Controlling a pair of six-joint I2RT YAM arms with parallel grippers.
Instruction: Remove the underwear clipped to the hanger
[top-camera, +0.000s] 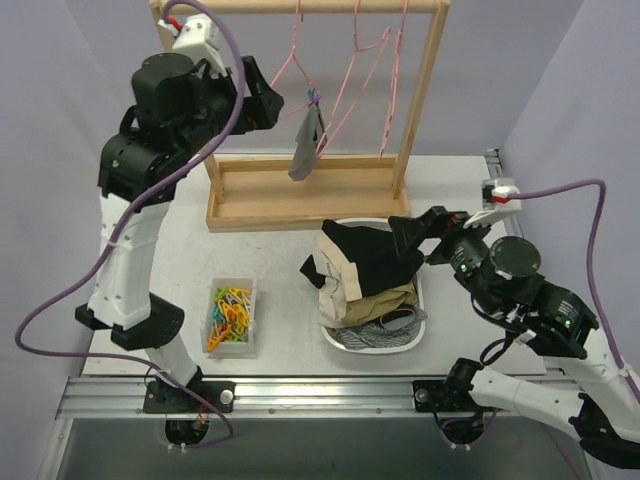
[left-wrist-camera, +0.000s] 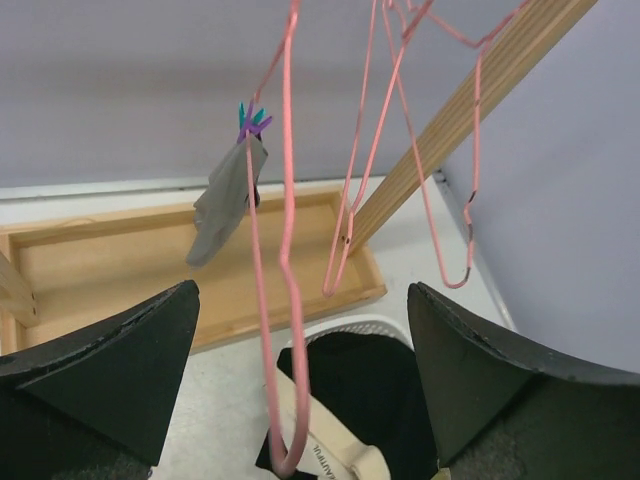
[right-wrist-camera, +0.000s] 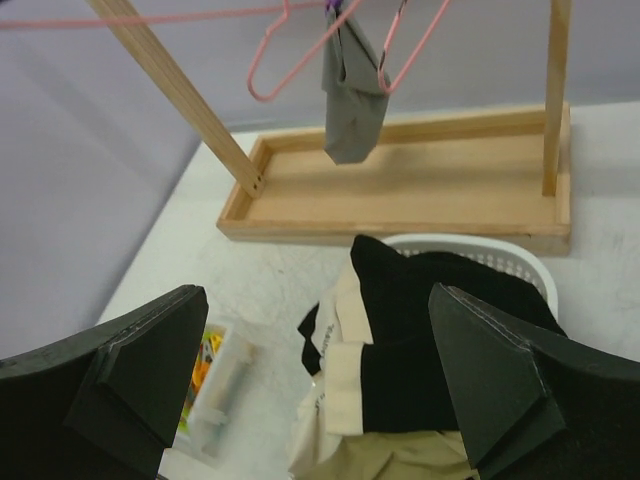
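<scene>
The clips need to stay free for removing the underwear, so the left gripper should hold the pink hanger by its bare near end (left-wrist-camera: 287, 446).
A plain grey underwear (top-camera: 305, 146) hangs from a pink wire hanger (top-camera: 296, 62) on the wooden rack, held by purple and teal clips (top-camera: 314, 97). It also shows in the left wrist view (left-wrist-camera: 226, 198) and the right wrist view (right-wrist-camera: 352, 92). My left gripper (top-camera: 272, 100) is open and empty, just left of the clips; a pink hanger (left-wrist-camera: 290, 300) hangs between its fingers in its own view. My right gripper (top-camera: 405, 240) is open and empty above the white basket (top-camera: 420, 325), which holds a black cloth with cream trim (top-camera: 365, 255), olive cloth (top-camera: 375, 300) and black-and-white cloth (top-camera: 368, 332).
The wooden rack (top-camera: 300, 195) has a tray base and two uprights, with two more bare pink hangers (top-camera: 385, 70) on its bar. A small clear box of coloured clips (top-camera: 232, 315) sits at the front left. Purple walls close in both sides.
</scene>
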